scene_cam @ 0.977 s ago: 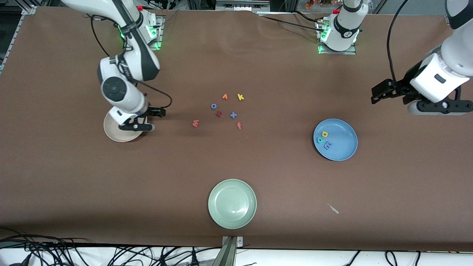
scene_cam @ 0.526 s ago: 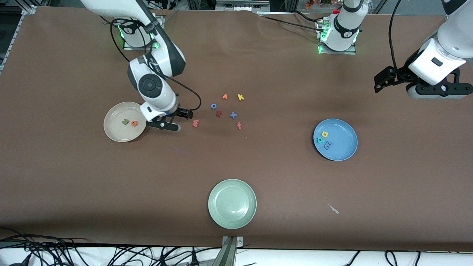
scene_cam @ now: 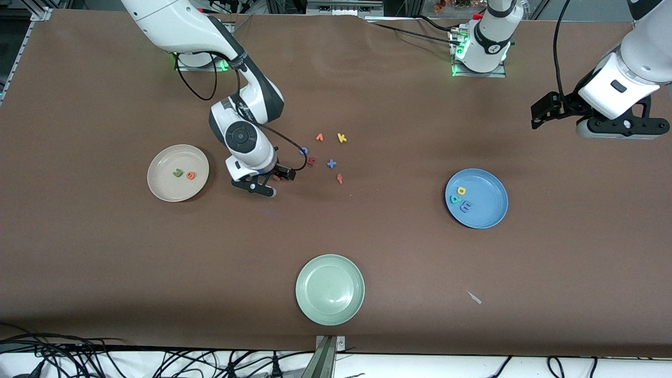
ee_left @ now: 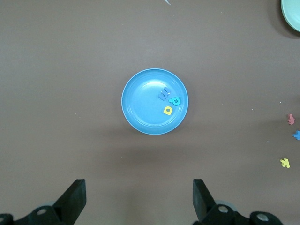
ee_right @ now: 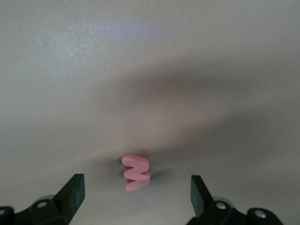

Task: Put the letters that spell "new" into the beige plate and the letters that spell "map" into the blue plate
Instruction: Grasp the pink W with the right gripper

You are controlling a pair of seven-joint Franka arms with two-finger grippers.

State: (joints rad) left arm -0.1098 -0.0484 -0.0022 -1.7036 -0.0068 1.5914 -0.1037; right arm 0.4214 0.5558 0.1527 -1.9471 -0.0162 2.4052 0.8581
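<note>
The salmon w should go into the beige plate to spell "new", so my right gripper should pick it up next by its zigzag body.
The beige plate holds the green n and the orange e. My right gripper hangs open just above the table, beside that plate. In the right wrist view the salmon w lies flat a little ahead of the open right gripper, untouched. From the front, only a sliver of the w shows. The blue plate holds the yellow a, teal p and periwinkle m. My left gripper waits, open and empty, high at its end of the table, with the blue plate in its wrist view.
Loose letters lie mid-table: orange v, yellow k, blue o, dark red h-like piece, blue plus and a red f-like piece. A pale green plate sits nearest the camera, a small scrap beside it.
My right arm swung from over the beige plate, uncovering the n and e, to above the w. The left arm drew back a little toward its base.
</note>
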